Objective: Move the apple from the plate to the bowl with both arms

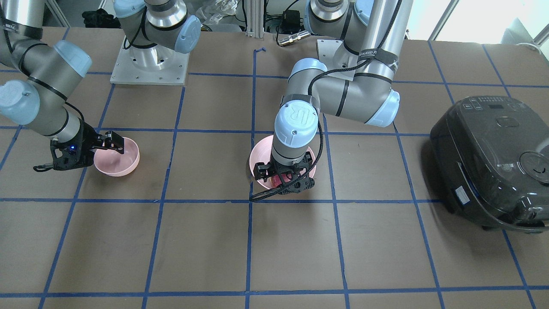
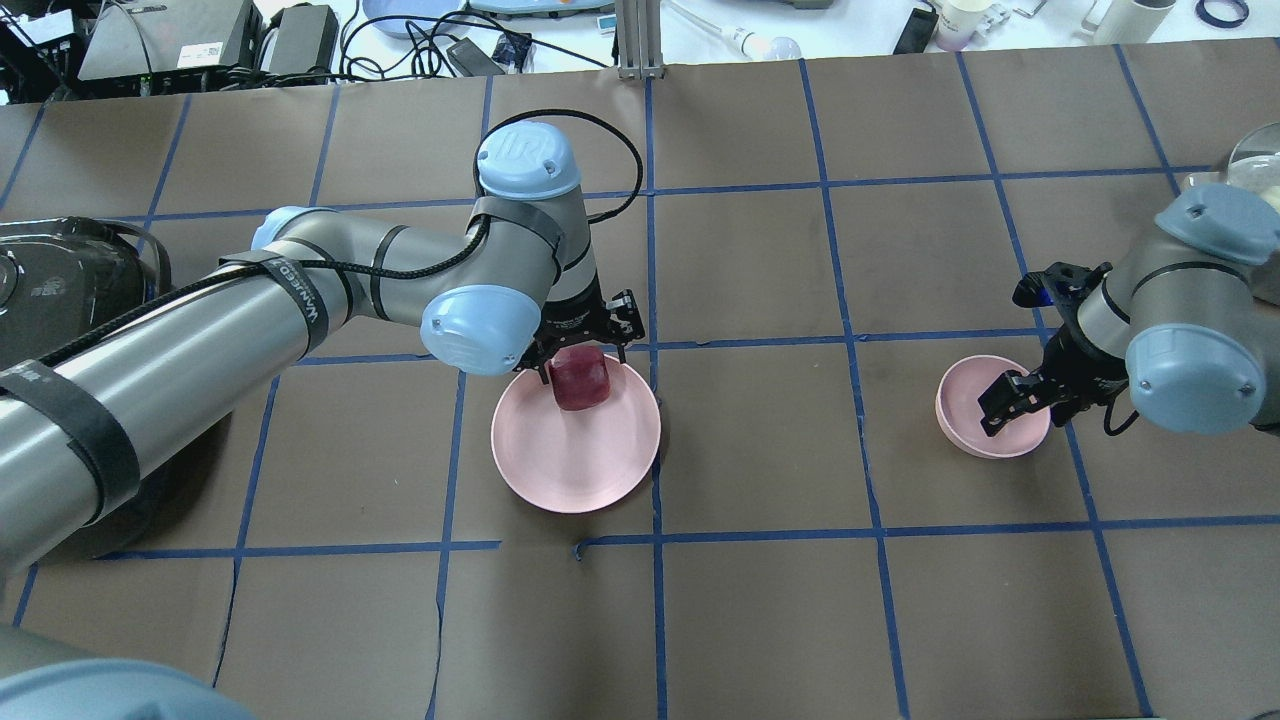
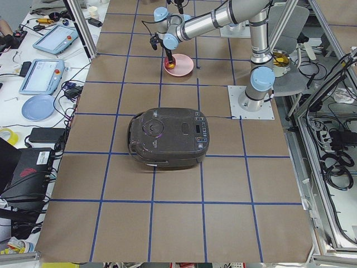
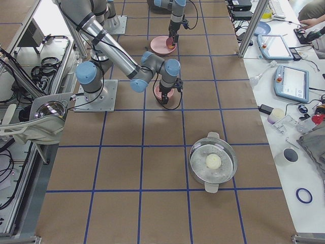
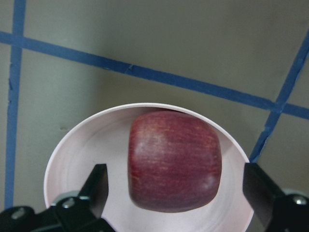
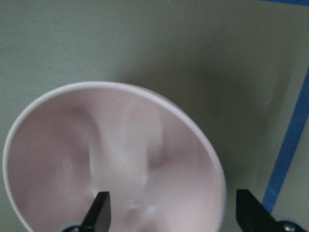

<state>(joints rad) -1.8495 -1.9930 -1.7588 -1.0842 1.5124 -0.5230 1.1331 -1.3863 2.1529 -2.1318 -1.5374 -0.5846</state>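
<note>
I next need to grab the dark red apple around its rounded sides with my left gripper, to carry it from the plate to the bowl (image 1: 116,160).
The dark red apple (image 2: 579,381) sits at the far edge of the wide pink plate (image 2: 575,460) in the middle of the table. My left gripper (image 2: 582,356) is down over it, open. In the left wrist view its fingers (image 5: 98,186) stand on either side of the apple (image 5: 174,162) with a gap on each side. The small pink bowl (image 2: 975,395) stands to the right. My right gripper (image 2: 1018,400) is open at its rim. In the right wrist view one finger (image 6: 100,210) is inside the bowl (image 6: 72,145) and the other is outside its wall.
A black rice cooker (image 1: 493,163) stands on the left arm's side of the table. A metal pot (image 4: 213,162) holding a pale ball sits beyond the right arm. Blue tape lines grid the brown tabletop (image 2: 760,600). The arm bases (image 1: 150,60) stand at the robot's edge.
</note>
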